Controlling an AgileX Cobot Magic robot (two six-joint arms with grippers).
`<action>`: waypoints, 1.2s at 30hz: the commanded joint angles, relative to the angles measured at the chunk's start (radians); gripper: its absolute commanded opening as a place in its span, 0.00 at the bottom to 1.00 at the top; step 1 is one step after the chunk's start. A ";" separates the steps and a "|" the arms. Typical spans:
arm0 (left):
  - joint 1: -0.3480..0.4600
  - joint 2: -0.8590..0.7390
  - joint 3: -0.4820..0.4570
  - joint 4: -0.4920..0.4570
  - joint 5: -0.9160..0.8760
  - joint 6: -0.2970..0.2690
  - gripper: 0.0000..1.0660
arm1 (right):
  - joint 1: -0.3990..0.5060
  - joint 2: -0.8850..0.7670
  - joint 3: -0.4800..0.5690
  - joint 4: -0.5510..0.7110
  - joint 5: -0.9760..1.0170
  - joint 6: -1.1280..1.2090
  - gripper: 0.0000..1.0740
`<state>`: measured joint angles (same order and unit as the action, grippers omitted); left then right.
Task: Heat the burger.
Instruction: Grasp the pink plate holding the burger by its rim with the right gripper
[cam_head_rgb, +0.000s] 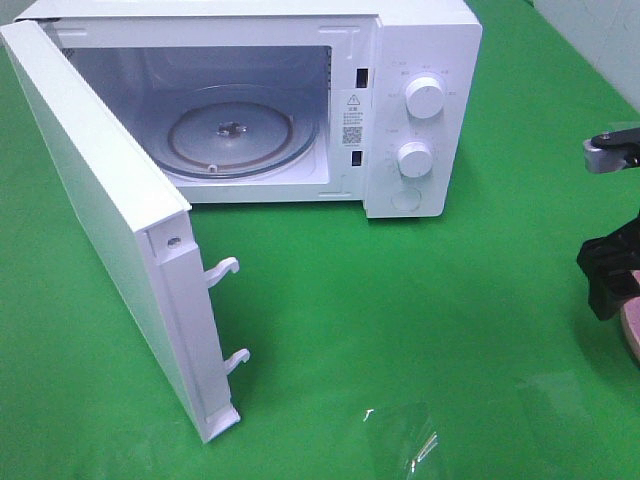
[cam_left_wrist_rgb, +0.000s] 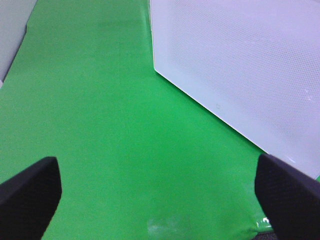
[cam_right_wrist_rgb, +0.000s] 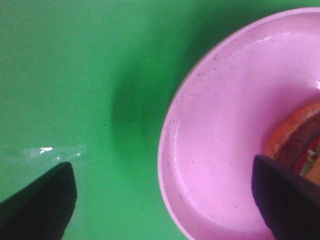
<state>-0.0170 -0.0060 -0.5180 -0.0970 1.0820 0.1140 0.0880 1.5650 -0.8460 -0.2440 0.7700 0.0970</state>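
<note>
The robot's right gripper should next grab the pink plate by its rim (cam_head_rgb: 628, 318), so that it can carry the burger to the microwave.
In the right wrist view, the burger (cam_right_wrist_rgb: 299, 137) shows only as a slice of brown bun, dark patty and lettuce at the picture's edge, lying on a round pink plate (cam_right_wrist_rgb: 215, 150). My right gripper (cam_right_wrist_rgb: 161, 167) hovers open over the plate's rim, one finger (cam_right_wrist_rgb: 42, 205) over the green cloth and the other finger (cam_right_wrist_rgb: 285, 197) by the burger, holding nothing. In the exterior high view, the right gripper (cam_head_rgb: 608, 275) is at the far right edge above a sliver of the plate (cam_head_rgb: 632, 335). My left gripper (cam_left_wrist_rgb: 157, 165) stands open over bare cloth.
A white microwave (cam_head_rgb: 420, 60) stands at the back with its door (cam_head_rgb: 100, 220) swung wide open to the left, and a glass turntable (cam_head_rgb: 235, 130) is inside. Two knobs (cam_head_rgb: 425, 97) sit on its right panel. The door (cam_left_wrist_rgb: 240, 65) lies close beside the left gripper. Green cloth (cam_head_rgb: 400, 330) covers the table.
</note>
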 joint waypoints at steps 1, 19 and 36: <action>0.000 -0.017 0.002 -0.005 -0.011 -0.003 0.92 | -0.025 0.031 -0.001 -0.005 -0.025 0.023 0.84; 0.000 -0.017 0.002 -0.005 -0.011 -0.003 0.92 | -0.065 0.182 -0.002 0.018 -0.140 0.037 0.81; 0.000 -0.017 0.002 -0.005 -0.011 -0.003 0.92 | -0.065 0.241 -0.002 0.018 -0.201 0.061 0.66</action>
<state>-0.0170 -0.0060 -0.5180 -0.0970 1.0820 0.1140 0.0260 1.8020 -0.8470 -0.2290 0.5720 0.1410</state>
